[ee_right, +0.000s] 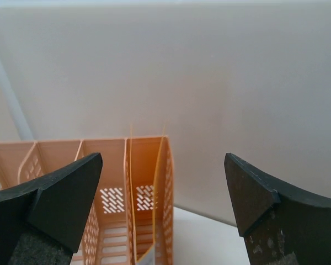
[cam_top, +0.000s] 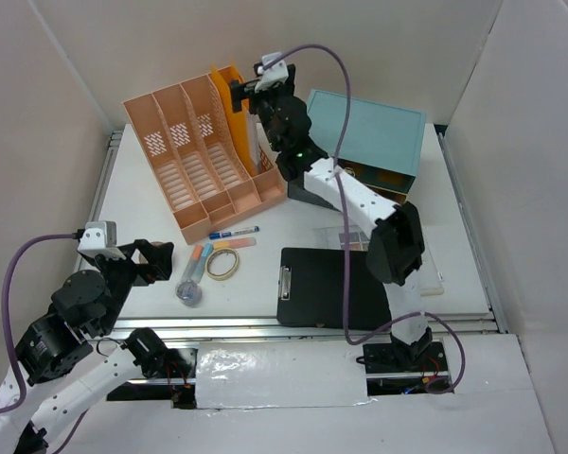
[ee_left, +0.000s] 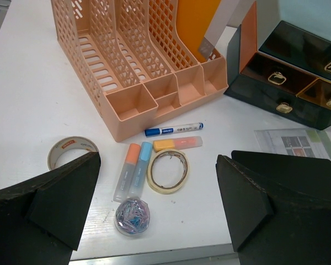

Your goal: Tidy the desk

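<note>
My left gripper will next take hold of the black clipboard by its silver clip [cam_top: 285,283]. The clipboard's long edge then stays free to hand over to my right gripper.
The white desk [cam_top: 137,194] carries a pink slotted file organizer [cam_top: 204,156] with an orange folder [cam_top: 229,95] upright in its rightmost slot. My right gripper [cam_top: 251,95] hovers open and empty above that slot. In the right wrist view [ee_right: 163,204] the folder [ee_right: 146,182] shows between its fingers. My left gripper [cam_top: 161,263] is open and empty near the front left. In the left wrist view [ee_left: 157,204] it hangs above a masking tape ring [ee_left: 168,171], two highlighters [ee_left: 133,171] and a paper clip tub [ee_left: 132,216].
A teal drawer cabinet [cam_top: 369,142] stands back right. A black clipboard [cam_top: 331,287] lies front centre. A blue marker [cam_top: 234,232] and an orange highlighter [cam_top: 235,244] lie before the organizer. A second tape roll [ee_left: 71,149] lies left. A leaflet [ee_left: 298,143] lies right.
</note>
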